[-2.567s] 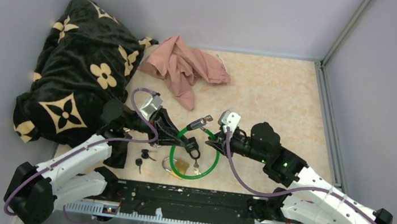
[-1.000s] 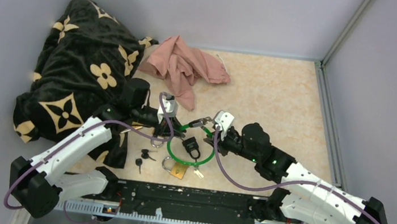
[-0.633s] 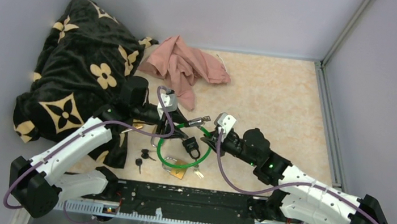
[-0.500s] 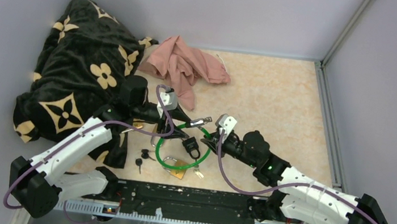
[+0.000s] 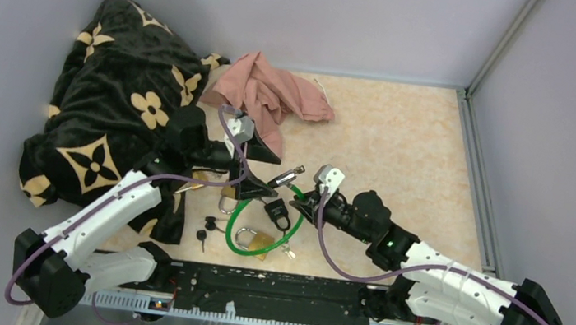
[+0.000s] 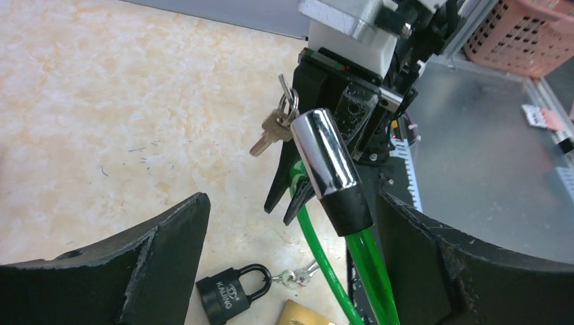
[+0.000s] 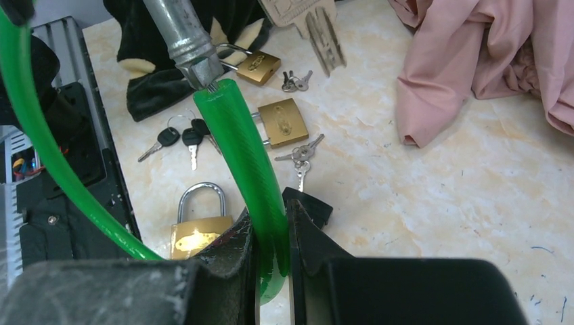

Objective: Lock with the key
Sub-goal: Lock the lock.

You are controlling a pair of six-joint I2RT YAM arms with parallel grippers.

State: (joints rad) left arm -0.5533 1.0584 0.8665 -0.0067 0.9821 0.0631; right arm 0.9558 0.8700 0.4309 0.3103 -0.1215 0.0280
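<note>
My left gripper needs to close on the black collar (image 5: 272, 184) (image 6: 346, 210) now, because my fingertips are level with it on both sides. Closing now would hold it.
A green cable lock (image 5: 236, 231) loops over the floor, and its chrome head (image 6: 325, 159) with a black collar is held up in the air. A key (image 6: 269, 132) hangs on a ring at the head's top end; in the right wrist view the key (image 7: 311, 20) shows at the top edge. My left gripper (image 6: 291, 264) is open, its fingers (image 6: 135, 271) standing wide on either side of the head without touching it. My right gripper (image 7: 273, 250) is shut on the green cable (image 7: 250, 176) just below its metal end (image 7: 179, 37).
A black padlock (image 6: 227, 298) and brass padlocks (image 7: 281, 122) (image 7: 200, 233) lie under the cable, with black-headed keys (image 5: 209, 227) beside them. A pink cloth (image 5: 272, 98) lies at the back. A black flowered blanket (image 5: 117, 108) fills the left.
My left gripper has opened and let go at the lock's head, drawing back a little to the upper left. The cable loop has shifted a little to the left. The right gripper keeps its hold.
</note>
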